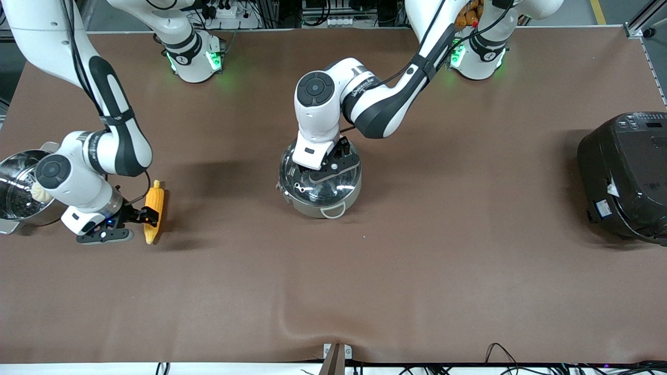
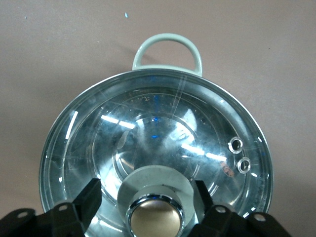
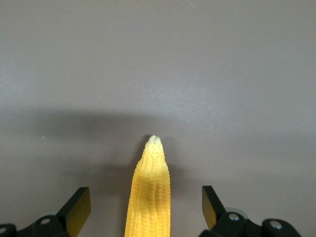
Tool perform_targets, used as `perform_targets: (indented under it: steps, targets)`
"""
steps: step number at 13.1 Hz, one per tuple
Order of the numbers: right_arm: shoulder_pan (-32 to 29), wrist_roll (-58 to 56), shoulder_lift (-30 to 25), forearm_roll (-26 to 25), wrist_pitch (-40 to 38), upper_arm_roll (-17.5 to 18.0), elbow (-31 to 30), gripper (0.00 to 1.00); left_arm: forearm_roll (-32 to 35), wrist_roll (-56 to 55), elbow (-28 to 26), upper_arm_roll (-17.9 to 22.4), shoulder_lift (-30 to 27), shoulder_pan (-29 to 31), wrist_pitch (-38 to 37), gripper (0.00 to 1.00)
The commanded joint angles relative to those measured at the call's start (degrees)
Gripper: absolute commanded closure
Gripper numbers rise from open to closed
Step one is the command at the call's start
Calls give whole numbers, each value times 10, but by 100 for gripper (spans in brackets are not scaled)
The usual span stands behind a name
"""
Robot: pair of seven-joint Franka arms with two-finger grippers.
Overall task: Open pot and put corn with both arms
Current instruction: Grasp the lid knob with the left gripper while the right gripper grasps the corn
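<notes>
I will grab the corn by its thick middle (image 1: 154, 210) with my right gripper. The corn's pale tapered tip (image 1: 150, 240) then stays free to go into the steel pot.
The steel pot (image 1: 312, 205) stands mid-table with its glass lid (image 1: 333, 183) on it. My left gripper (image 1: 327, 165) is low over the lid. In the left wrist view my left gripper (image 2: 146, 193) is open, with one finger on each side of the metallic knob (image 2: 155, 217), not touching it. The corn (image 1: 155, 197) lies on the table toward the right arm's end. My right gripper (image 1: 147, 215) is down at it. In the right wrist view my right gripper (image 3: 144, 201) is open astride the corn (image 3: 150, 190), with gaps on both sides.
A steel steamer pot (image 1: 13, 179) with a white bun (image 1: 40, 194) stands at the table edge toward the right arm's end, close to the right arm. A black rice cooker (image 1: 625, 177) stands toward the left arm's end. The pot's loop handle (image 2: 168, 49) points toward the front camera.
</notes>
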Motion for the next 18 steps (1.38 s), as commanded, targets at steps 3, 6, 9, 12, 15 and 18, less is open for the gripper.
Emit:
perform_targets:
  steps: [3, 6, 9, 12, 15, 18]
  targets:
    - [-20, -45, 24, -6, 10, 17, -11, 0, 10, -12, 16, 3, 6, -15, -2, 20]
    - [-32, -47, 25, -6, 4, 18, -27, 0, 11, -12, 14, 3, 8, -16, -2, 21]
    - [-34, -46, 25, -6, -10, 18, -32, 0, 11, -11, 13, 4, 8, -18, -3, 26]
    - [-36, -45, 23, 31, -51, 24, -32, 0, 11, -12, 13, 4, 10, -19, -6, 34]
    - [-35, -46, 23, 50, -67, 24, -30, 22, 11, -12, 13, 4, 9, -19, -6, 53]
    - [-34, -48, 21, 50, -68, 24, -22, 52, 12, -12, 12, 5, 9, -20, -8, 100]
